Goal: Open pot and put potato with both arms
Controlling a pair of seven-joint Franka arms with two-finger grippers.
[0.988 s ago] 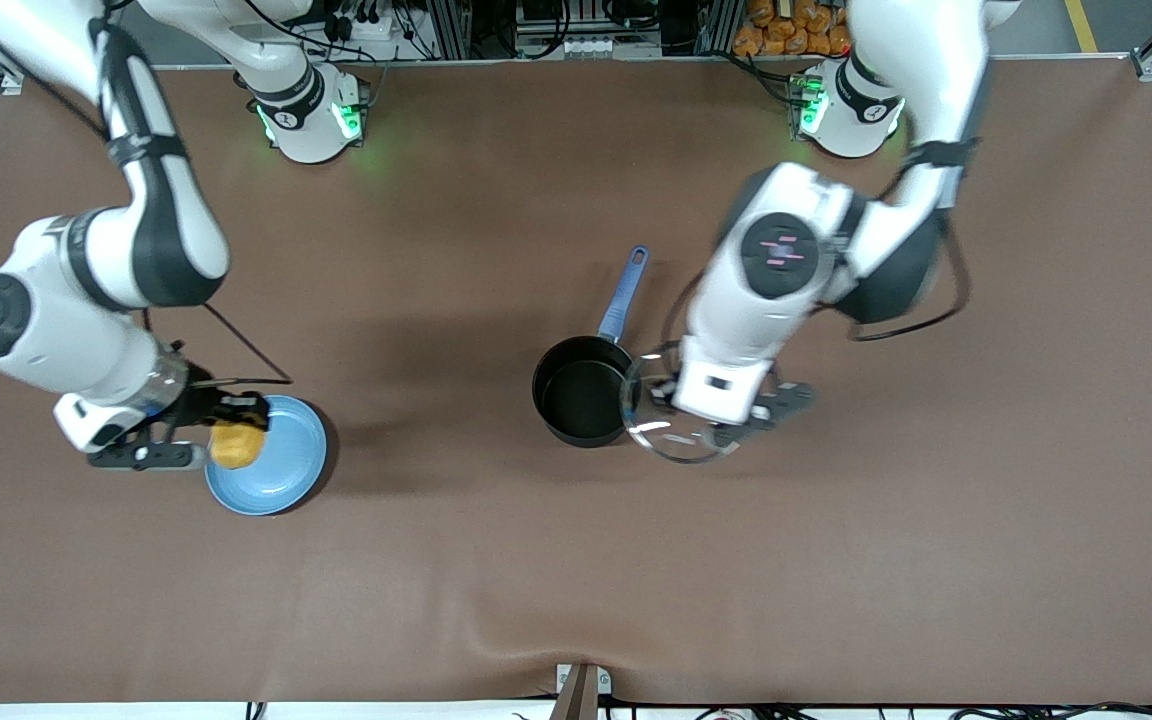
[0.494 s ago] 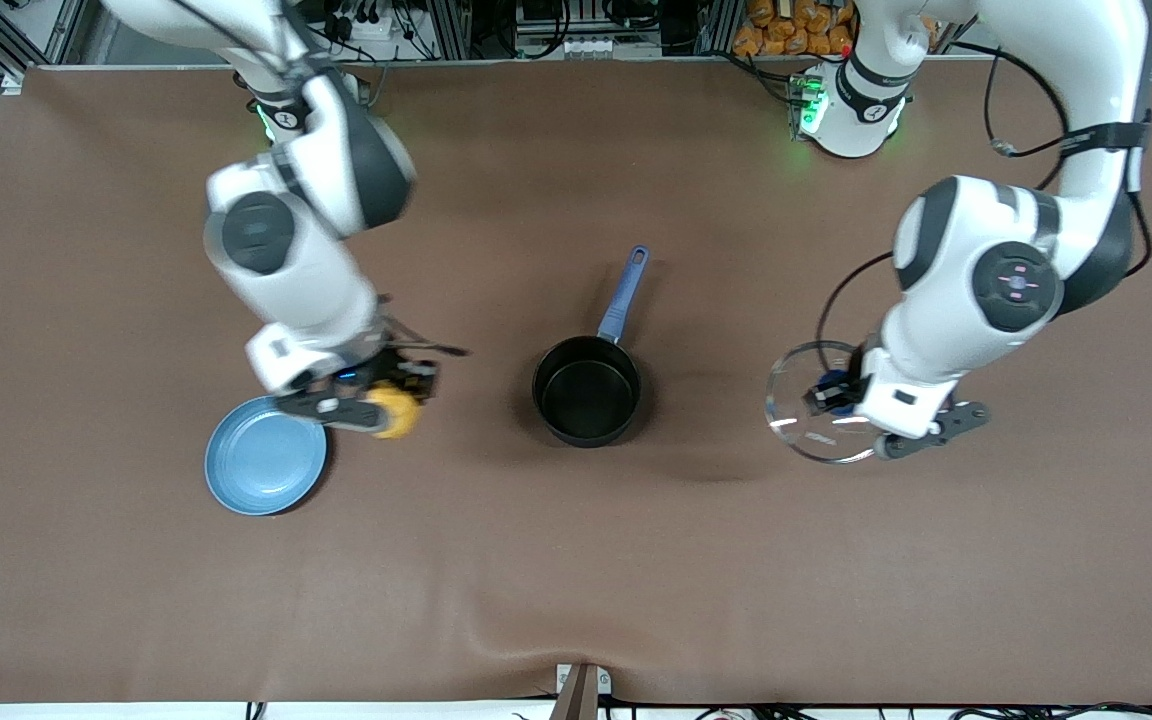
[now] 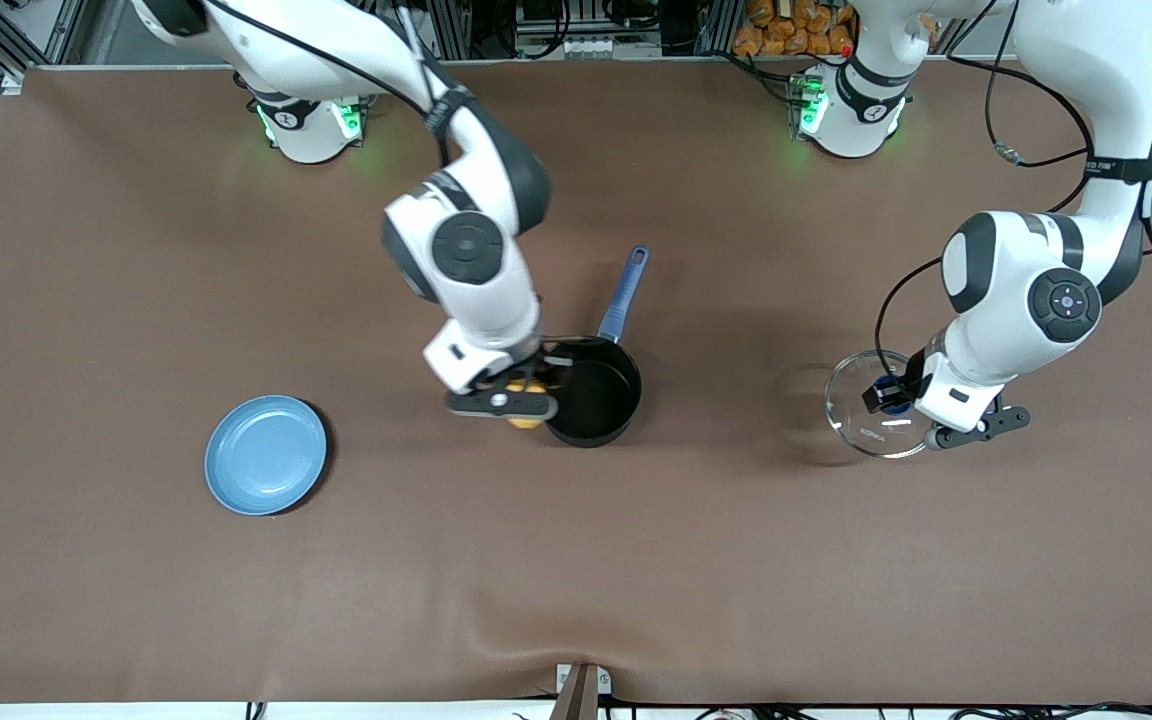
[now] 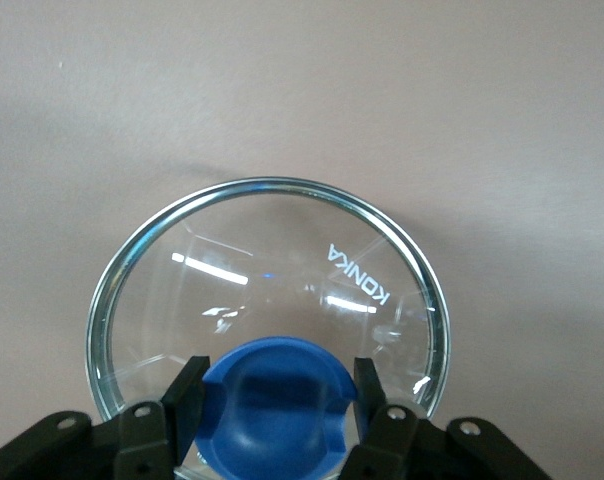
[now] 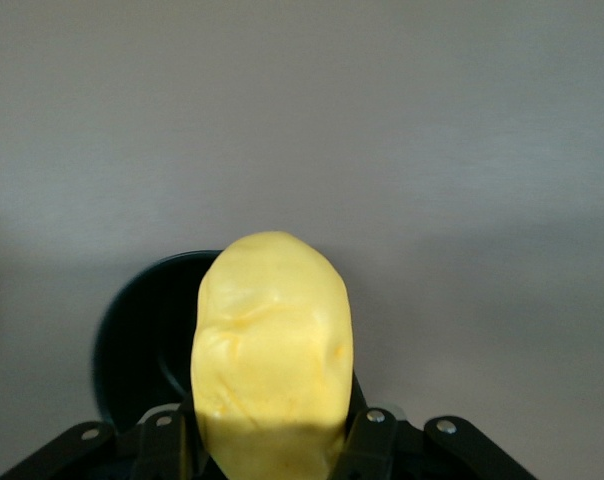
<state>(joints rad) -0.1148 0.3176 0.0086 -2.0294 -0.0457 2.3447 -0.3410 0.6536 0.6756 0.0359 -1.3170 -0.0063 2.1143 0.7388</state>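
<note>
The yellow potato (image 3: 527, 421) hangs short of the black pot's opening (image 3: 595, 391) and would miss if I opened my right gripper now. I should move the potato about 7 cm across, over the pot's opening, and lower it about 14 cm before I release it.
The black pot (image 3: 596, 405) stands open mid-table, its blue handle (image 3: 624, 290) pointing toward the robots' bases. My right gripper (image 3: 521, 400) hangs over the pot's rim on the right arm's side, shut on the yellow potato (image 3: 527, 421). The right wrist view shows the potato (image 5: 272, 340) between the right gripper's (image 5: 272, 440) fingers, with the pot (image 5: 142, 340) partly hidden under it. My left gripper (image 3: 898, 397) is over bare table toward the left arm's end, shut on the blue knob (image 4: 272, 400) of the glass lid (image 4: 272, 250); the lid (image 3: 851, 425) hangs level below it.
A flat blue plate (image 3: 266, 455) with nothing on it lies toward the right arm's end of the brown table (image 3: 576, 560). Both arm bases stand along the table's edge farthest from the front camera.
My right arm carried the potato from above the blue plate over to the pot's rim. My left arm carried the lid from the pot's edge out toward the left arm's end.
</note>
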